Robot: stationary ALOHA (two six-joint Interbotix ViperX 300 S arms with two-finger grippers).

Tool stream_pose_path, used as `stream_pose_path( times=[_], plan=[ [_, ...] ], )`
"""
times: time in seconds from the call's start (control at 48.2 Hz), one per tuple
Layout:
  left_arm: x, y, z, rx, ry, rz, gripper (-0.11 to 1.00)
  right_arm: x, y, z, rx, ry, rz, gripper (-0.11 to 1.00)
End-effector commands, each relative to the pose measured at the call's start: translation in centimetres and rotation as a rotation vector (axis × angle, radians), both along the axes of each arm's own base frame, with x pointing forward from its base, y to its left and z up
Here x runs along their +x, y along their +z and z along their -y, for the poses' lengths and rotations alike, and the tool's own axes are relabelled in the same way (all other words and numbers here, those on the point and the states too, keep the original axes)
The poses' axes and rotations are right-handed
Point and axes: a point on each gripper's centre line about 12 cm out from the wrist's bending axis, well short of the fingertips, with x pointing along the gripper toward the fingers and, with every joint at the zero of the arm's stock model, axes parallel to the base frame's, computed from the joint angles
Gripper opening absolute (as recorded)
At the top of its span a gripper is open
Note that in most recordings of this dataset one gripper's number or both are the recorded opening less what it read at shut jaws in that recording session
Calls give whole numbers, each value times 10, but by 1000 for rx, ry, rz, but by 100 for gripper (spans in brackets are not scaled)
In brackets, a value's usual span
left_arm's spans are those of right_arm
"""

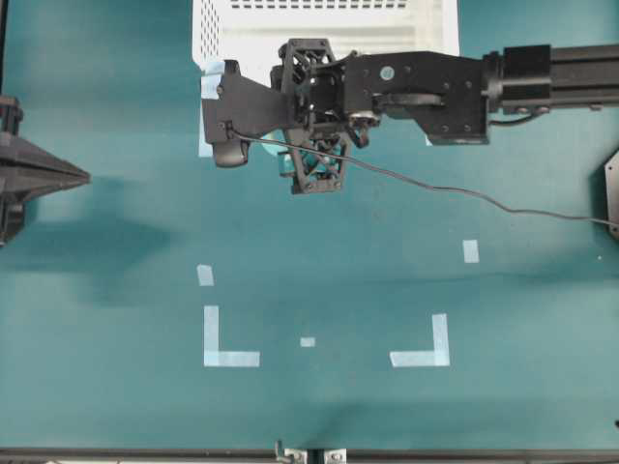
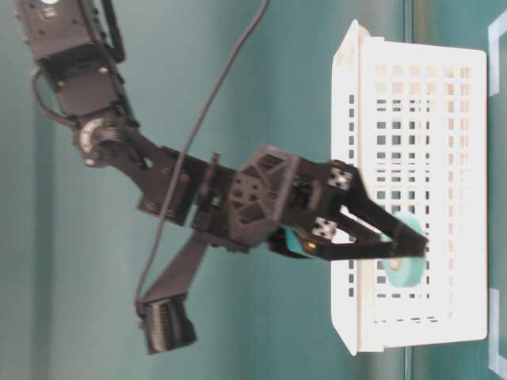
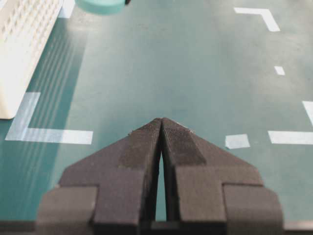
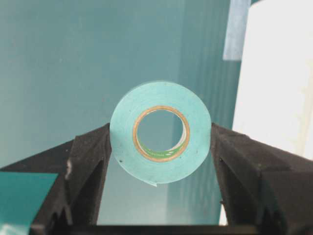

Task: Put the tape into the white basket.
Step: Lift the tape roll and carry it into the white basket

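Observation:
My right gripper needs to carry the tape (image 4: pixel 157 169) closer to the white basket before it lets go. The tape is hanging short of the basket in the right wrist view.
The tape (image 4: pixel 157 169), a teal roll with a pale core, hangs flat above the table, its hole facing up, and my right gripper (image 4: pixel 160 133) is shut on it, its fingers pressing the roll's left and right edges. At table level the tape (image 2: pixel 402 274) shows at the fingertips in front of the white basket (image 2: pixel 444 87). From overhead the right gripper (image 1: pixel 314 121) sits just in front of the white basket (image 1: pixel 222 29), at its near left part, and hides the roll. My left gripper (image 3: pixel 161 120) is shut and empty, low at the table's left edge (image 1: pixel 82 177).
Pale L-shaped marks (image 1: pixel 230 354) (image 1: pixel 424 354) and small strips (image 1: pixel 470 250) lie flat on the green table. The right arm's cable (image 1: pixel 435 188) trails to the right. The basket's wall (image 3: pixel 22 54) stands to the right of my left gripper.

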Motion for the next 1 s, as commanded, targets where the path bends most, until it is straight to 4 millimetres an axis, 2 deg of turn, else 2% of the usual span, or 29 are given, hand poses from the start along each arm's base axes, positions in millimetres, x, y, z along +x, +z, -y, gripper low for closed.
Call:
stream_pose_path(
  times=[0.0, 0.311, 0.415, 0.684, 0.974],
  plan=[
    [1, 5, 0, 3, -2, 11, -11, -1, 39, -1, -6, -1, 83, 68],
    [1, 5, 0, 3, -2, 11, -11, 1, 55, -1, -9, -1, 109, 68],
    [1, 5, 0, 3, -2, 11, -11, 0, 63, 5, -10, -15, 127, 68],
    [1, 5, 0, 3, -2, 11, -11, -15, 85, 39, -19, -91, 159, 68],
    [1, 5, 0, 3, -2, 9, -11, -31, 89, 83, -31, -186, 140, 68]
  ],
)
